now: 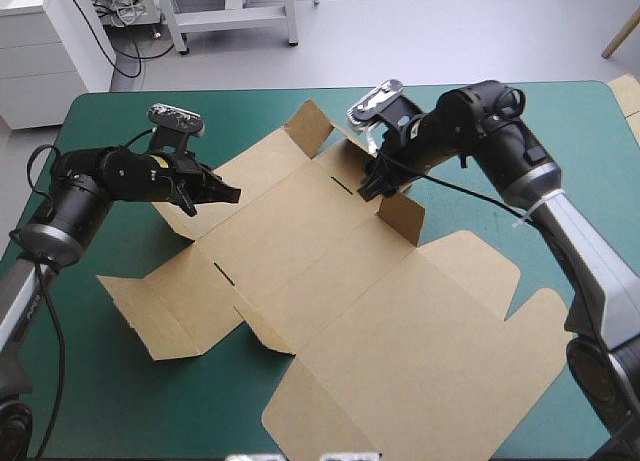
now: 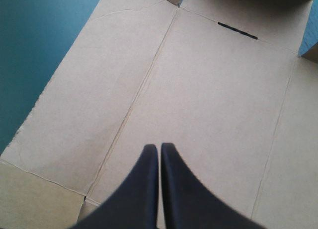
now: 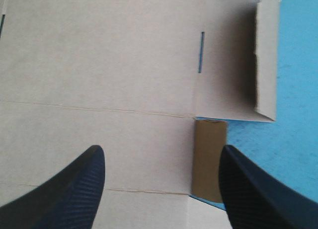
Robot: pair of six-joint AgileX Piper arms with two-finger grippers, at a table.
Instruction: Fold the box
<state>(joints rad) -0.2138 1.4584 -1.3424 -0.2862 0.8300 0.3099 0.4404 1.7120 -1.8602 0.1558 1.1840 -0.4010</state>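
My right gripper will grab the box (image 1: 330,291) next by its small raised flap (image 1: 402,217), because the box's big panels lie flat.
The brown box (image 1: 330,291) lies as a cut sheet, mostly flat on the teal-green cover. One far flap (image 1: 308,126) and a small flap (image 1: 402,216) stand raised. My left gripper (image 1: 228,193) hovers shut over the sheet's far left panel; in the left wrist view its gripper (image 2: 159,148) forms a point above the bare board (image 2: 208,100), with a slot (image 2: 237,31) ahead. My right gripper (image 1: 372,184) is open just above the far right part of the sheet. In the right wrist view that gripper (image 3: 161,159) straddles a crease, with the small flap (image 3: 208,159) beside one finger.
Bare teal-green cover (image 1: 560,131) shows to the far right and at the near left (image 1: 130,401). A pale edge of more board (image 1: 628,96) sits at the table's far right corner. The sheet's large lid panel (image 1: 420,371) reaches close to the table's near edge.
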